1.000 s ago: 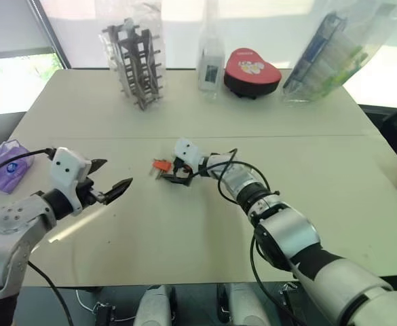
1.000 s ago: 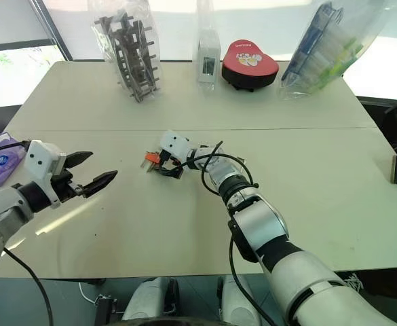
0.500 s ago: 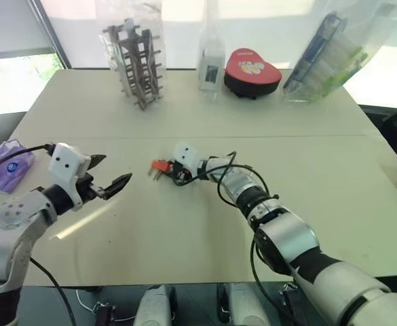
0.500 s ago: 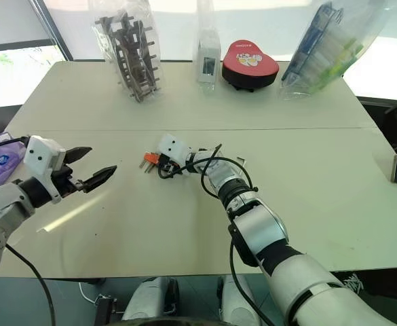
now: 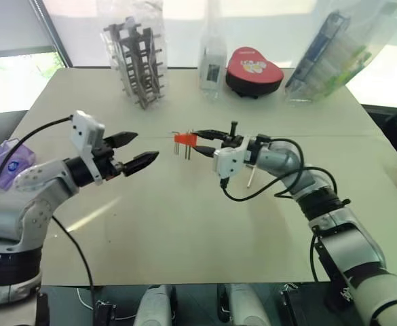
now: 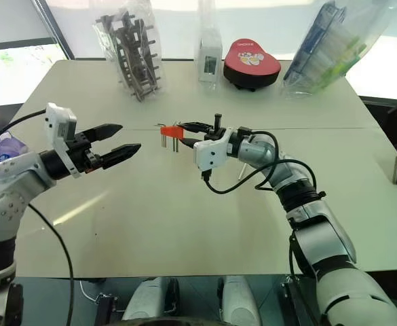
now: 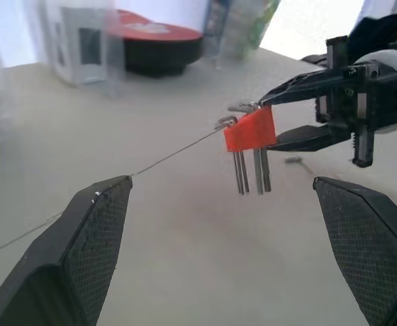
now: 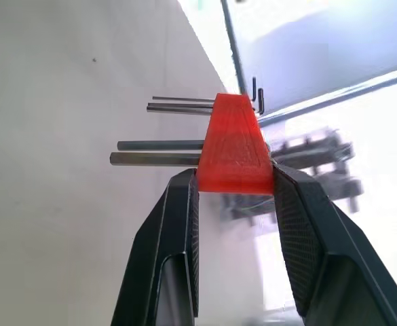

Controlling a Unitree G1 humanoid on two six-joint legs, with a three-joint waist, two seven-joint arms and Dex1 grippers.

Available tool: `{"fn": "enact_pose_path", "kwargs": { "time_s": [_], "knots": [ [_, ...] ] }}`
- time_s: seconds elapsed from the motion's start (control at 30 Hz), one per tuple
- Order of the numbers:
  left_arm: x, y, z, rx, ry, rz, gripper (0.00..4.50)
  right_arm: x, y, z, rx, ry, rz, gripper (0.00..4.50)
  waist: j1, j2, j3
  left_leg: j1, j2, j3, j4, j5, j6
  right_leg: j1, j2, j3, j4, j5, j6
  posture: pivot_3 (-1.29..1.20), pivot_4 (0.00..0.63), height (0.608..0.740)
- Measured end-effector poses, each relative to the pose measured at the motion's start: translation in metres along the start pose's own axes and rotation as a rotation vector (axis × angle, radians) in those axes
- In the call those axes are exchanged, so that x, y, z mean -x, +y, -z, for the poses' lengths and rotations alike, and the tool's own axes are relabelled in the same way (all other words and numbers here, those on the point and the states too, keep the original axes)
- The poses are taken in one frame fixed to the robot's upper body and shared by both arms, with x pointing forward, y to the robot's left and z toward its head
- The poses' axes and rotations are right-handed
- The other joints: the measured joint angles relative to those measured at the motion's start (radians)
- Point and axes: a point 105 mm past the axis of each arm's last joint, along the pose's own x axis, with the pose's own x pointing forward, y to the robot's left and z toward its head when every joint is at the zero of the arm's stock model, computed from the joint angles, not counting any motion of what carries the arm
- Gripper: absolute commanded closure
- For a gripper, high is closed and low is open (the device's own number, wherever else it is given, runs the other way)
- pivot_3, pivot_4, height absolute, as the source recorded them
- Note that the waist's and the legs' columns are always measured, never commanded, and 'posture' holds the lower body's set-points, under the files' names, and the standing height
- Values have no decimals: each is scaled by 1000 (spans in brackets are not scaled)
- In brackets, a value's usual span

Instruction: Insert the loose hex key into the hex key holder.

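Note:
My left gripper grabs the hex key holder by its free narrow end point(image 5: 178, 138) point(image 7: 233, 138) next, since my right gripper's fingers already cover the holder's wide end.
The hex key holder point(image 5: 184, 138) is a small orange-red block with several thin metal keys hanging down from it. My right gripper point(image 5: 194, 141) is shut on it and holds it in the air above the table's middle; the right wrist view shows both fingers point(image 8: 178, 224) pressed on the block's sides point(image 8: 233, 146). My left gripper point(image 5: 144, 147) is open and empty, a short way to the left of the holder and pointing at it, also in the air. The loose hex key point(image 5: 250, 178), a thin grey rod, lies on the table under my right forearm.
Along the table's far edge stand a bagged grey rack point(image 5: 136, 61), a white box in a clear bag point(image 5: 212, 58), a red heart-shaped box point(image 5: 252, 71) and a bag of blue and green items point(image 5: 327, 58). A purple pack point(image 5: 8, 161) lies at the left edge.
My right gripper has closed on the holder, lifted it off the table and rolled so the keys hang down. The left gripper has risen and moved right toward the holder.

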Motion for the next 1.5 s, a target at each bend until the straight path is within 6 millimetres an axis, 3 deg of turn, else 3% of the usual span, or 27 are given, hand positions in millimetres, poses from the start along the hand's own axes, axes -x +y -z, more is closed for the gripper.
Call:
{"fn": "enact_pose_path", "kwargs": {
  "time_s": [0.17,0.4,0.7,0.83,0.97,1.03,1.3,1.5],
  "knots": [
    [-15,-8,-16,74,-45,146,0,7,-21,-22,137,-85,50,3502,5,0,0,0,0,0,0,0,0,1,0,0,-1,0,0,0,150,740],
    [-28,-20,-13,132,-32,276,0,11,-26,-28,182,-99,47,3502,6,0,0,0,0,0,0,0,0,1,0,0,-1,0,0,0,150,740],
    [-35,-25,-14,143,-44,306,0,10,-24,-32,186,-105,44,3502,7,0,0,0,0,0,0,0,0,1,0,0,-1,0,0,0,150,740],
    [-37,-26,-13,152,-50,313,1295,9,-24,-34,194,-113,35,3502,7,0,0,0,0,0,1,0,0,1,0,0,-1,0,0,0,150,740],
    [-39,-27,-12,156,-51,321,3539,9,-24,-35,194,-112,32,3502,8,0,0,0,0,0,1,0,0,1,0,0,-1,0,0,0,150,740],
    [-41,-31,-11,163,-53,343,4373,9,-24,-34,191,-105,31,3502,9,0,0,0,0,0,1,0,0,1,0,0,-1,0,0,0,150,740],
    [-43,-32,-8,163,-40,348,4379,11,-24,-32,197,-92,13,3502,8,-1,0,0,0,0,1,0,0,1,0,0,-1,0,0,0,150,740],
    [-46,-28,-4,146,-24,328,4379,11,-27,-29,172,-67,24,502,9,-1,0,0,0,0,1,0,0,1,0,0,-1,0,0,0,150,740]
  ]
}}
